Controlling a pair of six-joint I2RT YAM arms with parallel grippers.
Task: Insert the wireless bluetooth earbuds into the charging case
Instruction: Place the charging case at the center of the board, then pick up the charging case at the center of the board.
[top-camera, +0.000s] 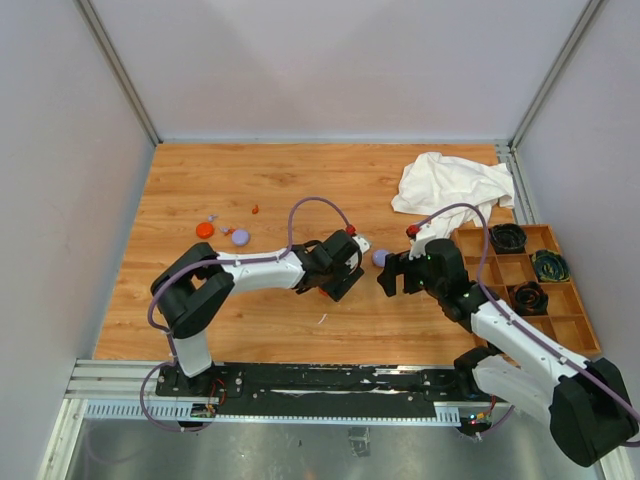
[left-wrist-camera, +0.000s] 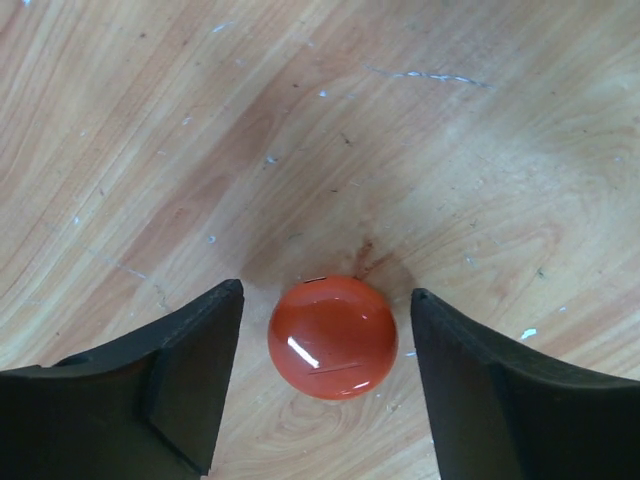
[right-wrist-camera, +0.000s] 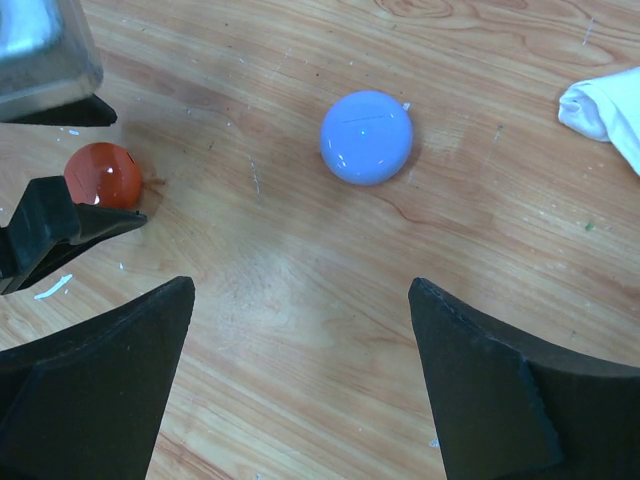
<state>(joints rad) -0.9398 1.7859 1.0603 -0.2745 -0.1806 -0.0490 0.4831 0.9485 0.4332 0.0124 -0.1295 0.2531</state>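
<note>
I need to grab the orange-red case next with my left gripper, on opposite sides of its rim, and leave the rest uncovered. Then I can hand the case over to my right gripper.
An orange-red round case (left-wrist-camera: 332, 337) lies closed on the wooden table, between the fingers of my open left gripper (left-wrist-camera: 325, 290); neither finger touches it. In the top view my left gripper (top-camera: 338, 272) covers it. A lavender round case (right-wrist-camera: 366, 137) lies closed ahead of my open, empty right gripper (right-wrist-camera: 300, 285), well apart from it; it also shows in the top view (top-camera: 380, 257), beside the right gripper (top-camera: 392, 278). Tiny earbuds lie far left: an orange-red one (top-camera: 255, 209) and a lavender one (top-camera: 212, 217), near an orange-red disc (top-camera: 205, 229) and a lavender disc (top-camera: 240, 237).
A crumpled white cloth (top-camera: 450, 183) lies at the back right. An orange compartment tray (top-camera: 565, 325) with black coiled items stands along the right edge. The orange-red case (right-wrist-camera: 102, 175) and the left gripper's fingers (right-wrist-camera: 60, 225) show at the left of the right wrist view.
</note>
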